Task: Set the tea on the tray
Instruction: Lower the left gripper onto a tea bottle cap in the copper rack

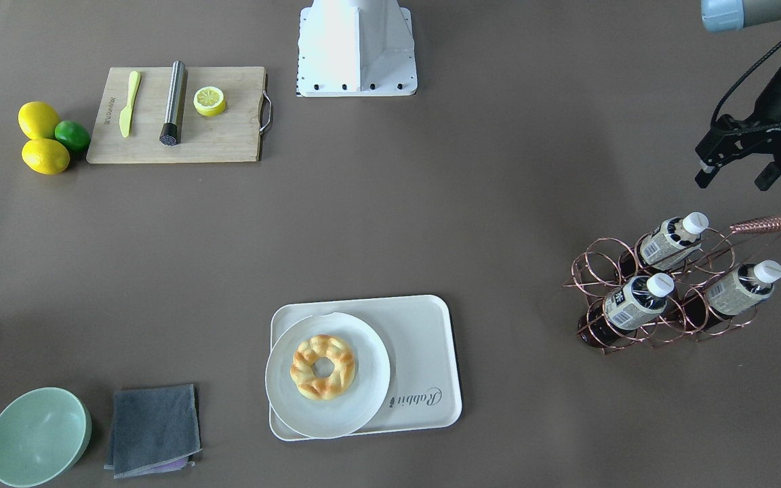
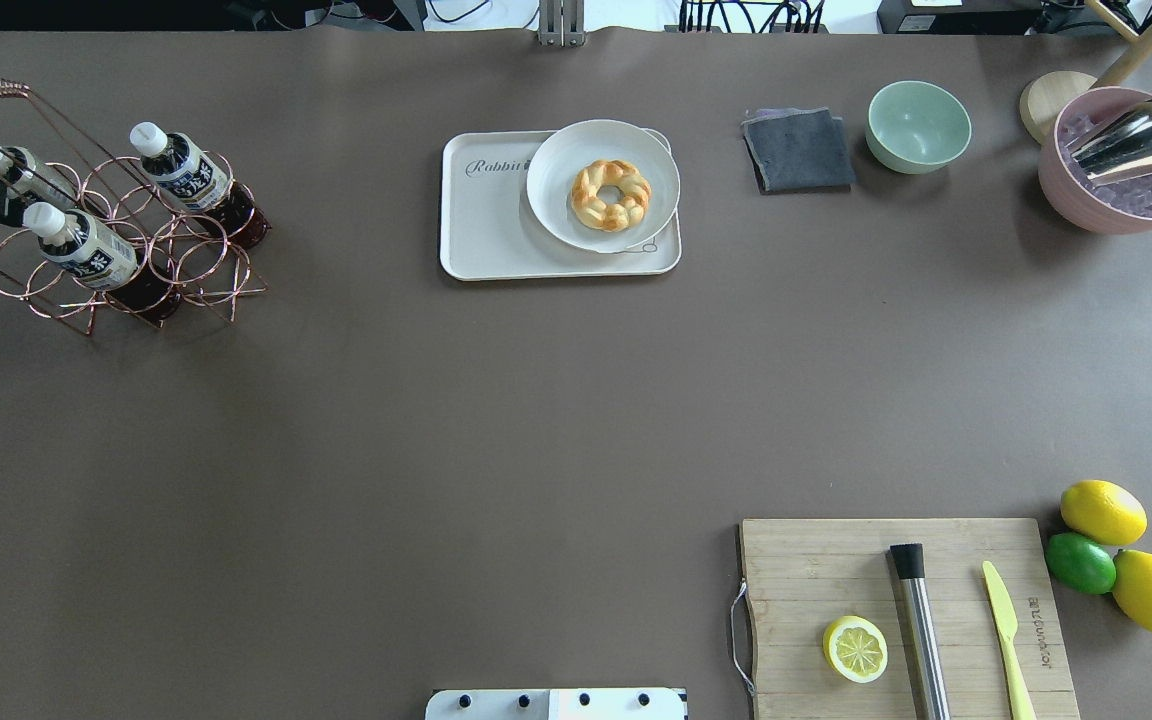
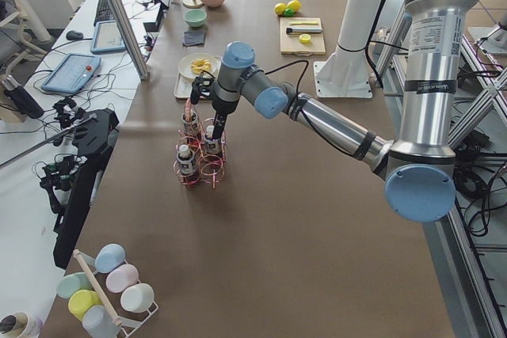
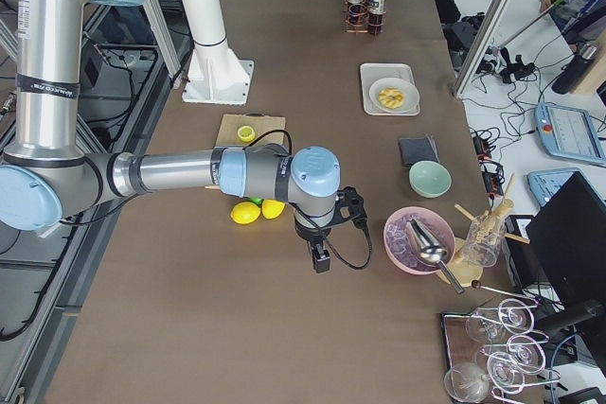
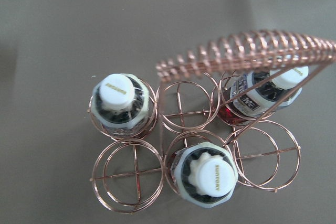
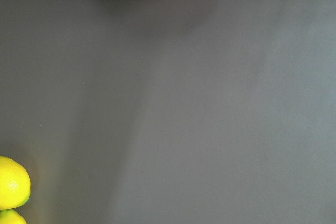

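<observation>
The tea bottle has a white cap (image 1: 695,222), and my left gripper needs to grab the bottle by it next, to place tea on the tray (image 1: 424,346).
Three tea bottles stand in a copper wire rack (image 1: 692,318): one on the robot's side (image 1: 672,240), one in front (image 1: 634,301) and one beside it (image 1: 739,288). The left wrist view looks down on their white caps (image 5: 119,90) (image 5: 212,174) (image 5: 287,78). My left gripper (image 1: 735,177) hovers above the rack, open and empty. The off-white tray (image 1: 424,346) lies at mid table and also shows in the overhead view (image 2: 486,225). It bears a round white plate (image 1: 363,400) with a braided pastry (image 1: 323,366). My right gripper (image 4: 320,257) shows only in the exterior right view; I cannot tell its state.
A wooden cutting board (image 1: 228,135) holds a yellow knife, a steel muddler and a lemon half. Two lemons and a lime (image 1: 72,135) lie beside it. A green bowl (image 1: 38,437), a grey cloth (image 1: 153,427) and a pink bowl of ice (image 2: 1126,165) stand along the far edge.
</observation>
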Available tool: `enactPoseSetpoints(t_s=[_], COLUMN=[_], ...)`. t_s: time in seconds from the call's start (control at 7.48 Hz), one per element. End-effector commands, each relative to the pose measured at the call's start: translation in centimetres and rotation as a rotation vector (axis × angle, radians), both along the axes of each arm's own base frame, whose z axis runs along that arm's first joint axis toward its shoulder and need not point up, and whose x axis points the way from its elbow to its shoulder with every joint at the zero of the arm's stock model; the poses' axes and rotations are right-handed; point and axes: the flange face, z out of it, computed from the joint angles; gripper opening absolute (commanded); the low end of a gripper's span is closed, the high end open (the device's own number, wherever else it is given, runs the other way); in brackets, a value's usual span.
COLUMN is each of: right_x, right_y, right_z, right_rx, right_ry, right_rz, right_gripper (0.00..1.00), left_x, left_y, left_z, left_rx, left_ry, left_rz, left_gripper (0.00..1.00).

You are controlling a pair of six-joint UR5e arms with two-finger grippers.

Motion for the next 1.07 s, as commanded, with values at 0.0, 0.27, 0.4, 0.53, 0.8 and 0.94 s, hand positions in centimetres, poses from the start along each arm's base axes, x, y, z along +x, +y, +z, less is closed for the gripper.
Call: enactPoseSetpoints(t_s=[0.0,0.27,0.4,0.53,0.8,0.94], right_x=[0.0,0.0,0.0,0.0,0.0,0.0], right_y=[0.2,0.2,0.2,0.2,0.3,0.3], right_z=[0.4,0.4,0.4,0.4,0.5,0.5], right_rx=[-0.008,-0.008,-0.008,-0.008,-0.011,-0.011], right_ry=[-0.001,-0.001,-0.001,-0.001,-0.001,-0.003], right_rz=[0.0,0.0,0.0,0.0,0.0,0.0], right_gripper=[1.0,1.0,1.0,1.0,1.0,1.0], left_x=[3.6,4.8,4.9,4.9,5.0,5.0], left_y=[-2.7,-3.5,-3.6,-3.5,-3.7,-3.6], left_z=[0.1,0.9,0.9,1.0,1.5,1.6], left_rx=[0.006,0.007,0.01,0.008,0.002,-0.001], left_ry=[-0.02,-0.037,-0.042,-0.043,-0.045,-0.043], left_rz=[0.015,0.02,0.016,0.017,0.017,0.016], left_gripper=[0.97,0.97,0.97,0.93,0.86,0.86])
